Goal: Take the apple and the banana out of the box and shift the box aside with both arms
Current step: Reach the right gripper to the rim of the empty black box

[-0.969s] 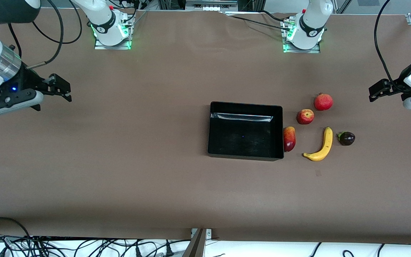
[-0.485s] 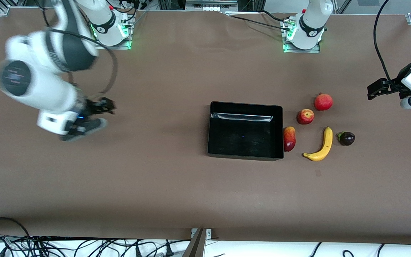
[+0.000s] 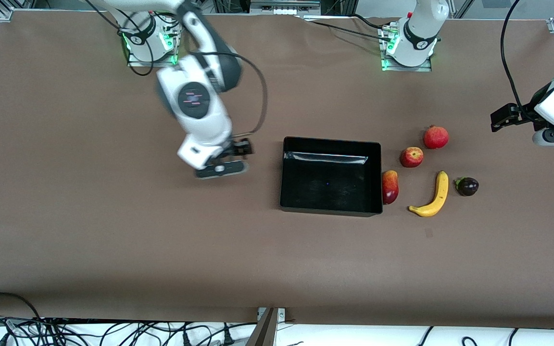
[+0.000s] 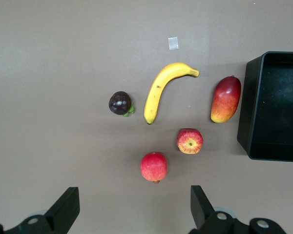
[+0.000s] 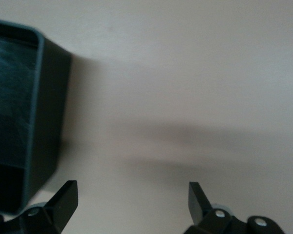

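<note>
The robot's right gripper will next take hold of the black box by its side's rim (image 3: 282, 173) (image 5: 33, 112), so that the emptied box can be moved aside from the fruits.
The black box (image 3: 332, 140) lies mid-table with nothing in it. Beside it, toward the left arm's end, lie the fruits: a mango (image 3: 390, 187) against the box wall, an apple (image 3: 411, 157), a pomegranate (image 3: 435, 137), a banana (image 3: 433, 197) and a dark purple fruit (image 3: 467, 186). My right gripper (image 3: 242, 149) hangs open over bare table just off the box's wall at the right arm's end (image 5: 49, 112). My left gripper (image 3: 498, 120) is open over the table near the left arm's end; its wrist view shows the pomegranate (image 4: 154, 166) closest, with nothing between the fingers.
A small pale tape mark (image 3: 429, 233) sits on the brown table nearer the front camera than the banana. The arm bases (image 3: 149, 43) (image 3: 409, 45) stand along the table's back edge. Cables run below the front edge.
My right arm has swung quickly from the right arm's end of the table to just beside the box. My left gripper has edged slightly toward the fruits. Fruits and box have not moved.
</note>
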You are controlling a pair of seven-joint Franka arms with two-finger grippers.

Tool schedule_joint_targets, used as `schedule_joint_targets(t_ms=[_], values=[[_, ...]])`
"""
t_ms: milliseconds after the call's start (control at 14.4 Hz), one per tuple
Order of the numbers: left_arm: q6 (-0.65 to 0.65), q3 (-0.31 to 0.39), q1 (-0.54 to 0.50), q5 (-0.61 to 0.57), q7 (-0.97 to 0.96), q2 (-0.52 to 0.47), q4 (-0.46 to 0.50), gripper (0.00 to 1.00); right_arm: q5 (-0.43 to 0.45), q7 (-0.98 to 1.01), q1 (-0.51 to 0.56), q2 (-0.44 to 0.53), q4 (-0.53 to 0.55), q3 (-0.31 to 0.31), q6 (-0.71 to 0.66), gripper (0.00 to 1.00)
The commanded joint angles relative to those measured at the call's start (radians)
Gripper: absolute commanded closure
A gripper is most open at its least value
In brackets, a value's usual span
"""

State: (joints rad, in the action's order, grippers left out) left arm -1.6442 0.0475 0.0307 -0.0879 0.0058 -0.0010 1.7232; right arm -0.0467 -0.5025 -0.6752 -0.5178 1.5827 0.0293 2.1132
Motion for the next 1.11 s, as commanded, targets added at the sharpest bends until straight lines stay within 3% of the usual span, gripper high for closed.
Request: schedule_joint_targets(t_ms=[0,208,831,969,1038], values=[[0.021,-0.001,0.003,0.01,0.0,0.012,-0.027,0.0,0.001,-0.14,-0.064,-0.097,-0.058,0.014,0.109,0.0],[0.021,-0.003,0.005,0.014,0.0,0.012,-0.027,0.0,-0.012,-0.185,-0.081,-0.143,-0.135,0.012,0.111,0.0],[0.027,-0.003,0.003,0.013,0.016,0.012,-0.025,0.0,-0.01,-0.327,-0.136,-0.24,-0.138,0.012,0.278,0.02],[0.027,-0.003,0.003,0.011,0.017,0.012,-0.025,0.0,-0.007,-0.329,-0.147,-0.269,-0.138,0.014,0.301,0.2],[0.027,-0.003,0.003,0.011,0.016,0.012,-0.025,0.0,-0.007,-0.329,-0.149,-0.278,-0.138,0.014,0.306,0.41]])
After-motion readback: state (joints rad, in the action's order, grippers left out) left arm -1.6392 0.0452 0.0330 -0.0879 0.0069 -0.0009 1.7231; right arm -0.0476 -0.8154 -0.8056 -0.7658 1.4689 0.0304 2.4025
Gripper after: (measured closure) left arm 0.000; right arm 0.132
